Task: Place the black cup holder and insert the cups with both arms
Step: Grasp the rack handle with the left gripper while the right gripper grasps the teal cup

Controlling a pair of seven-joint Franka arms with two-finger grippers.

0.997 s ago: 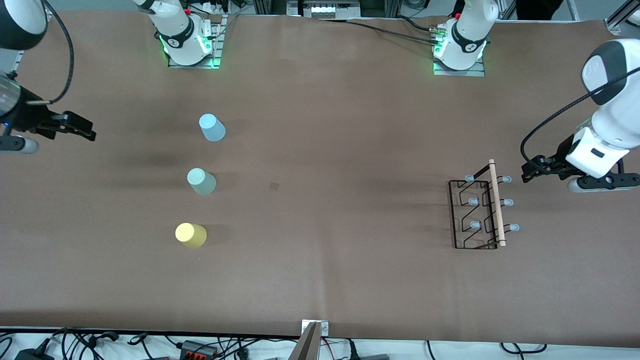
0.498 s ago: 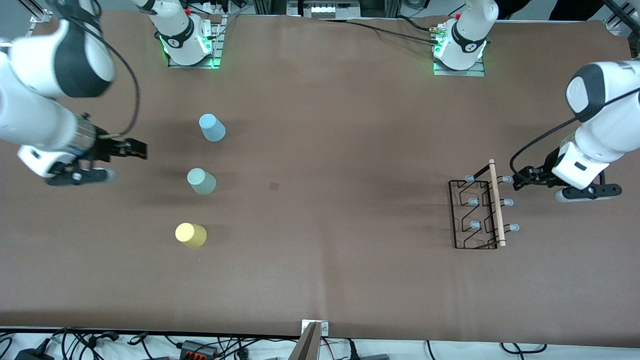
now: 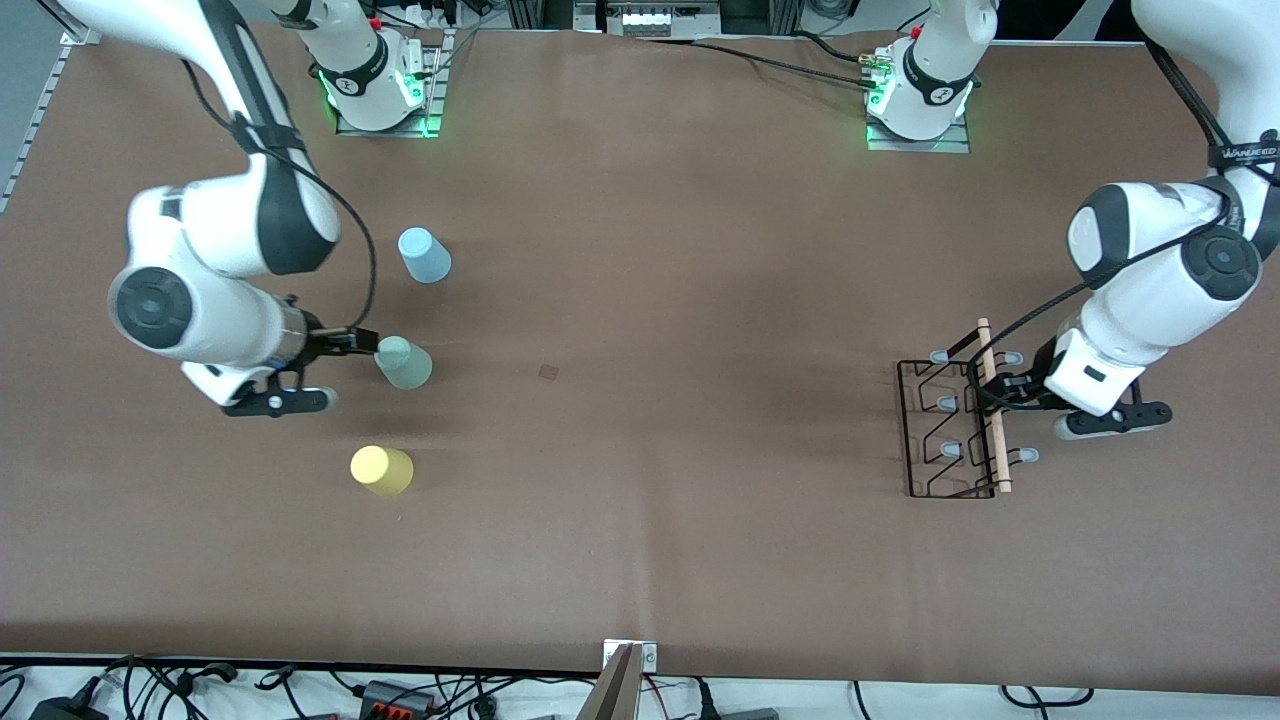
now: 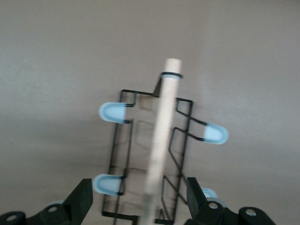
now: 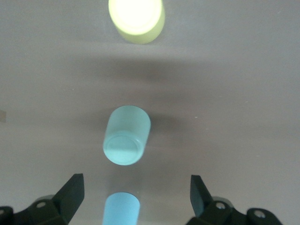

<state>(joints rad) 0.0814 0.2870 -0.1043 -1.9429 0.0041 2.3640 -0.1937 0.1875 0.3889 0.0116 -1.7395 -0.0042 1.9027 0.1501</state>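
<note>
My right gripper grabs the mint-green cup's closed base end (image 3: pixel 393 352) next, to insert that cup into the black cup holder (image 3: pixel 936 430).
The black cup holder (image 3: pixel 936 430) stands at the left arm's end of the table, its wooden rod handle (image 3: pixel 995 440) on top. My left gripper (image 3: pixel 1000 392) is open over it. In the left wrist view the handle (image 4: pixel 161 136) runs between the open fingers (image 4: pixel 83 199) without touching them, and my left gripper (image 4: pixel 139 200) is empty. The light blue cup (image 3: pixel 424 255), the mint-green cup (image 3: pixel 403 362) and the yellow cup (image 3: pixel 381 470) stand in a row. My right gripper (image 3: pixel 360 343) is open and empty above the mint (image 5: pixel 125 140) and blue (image 5: pixel 121 209) cups.
The yellow cup (image 5: pixel 136 18) sits past the mint one in the right wrist view. A small dark square mark (image 3: pixel 548 372) lies mid-table. The arm bases (image 3: pixel 380 90) stand along the edge farthest from the front camera, and cables run along the nearest edge.
The right arm has swung in from the table's end to the cups. The left arm has moved in over the holder's handle. Cups and holder have not moved.
</note>
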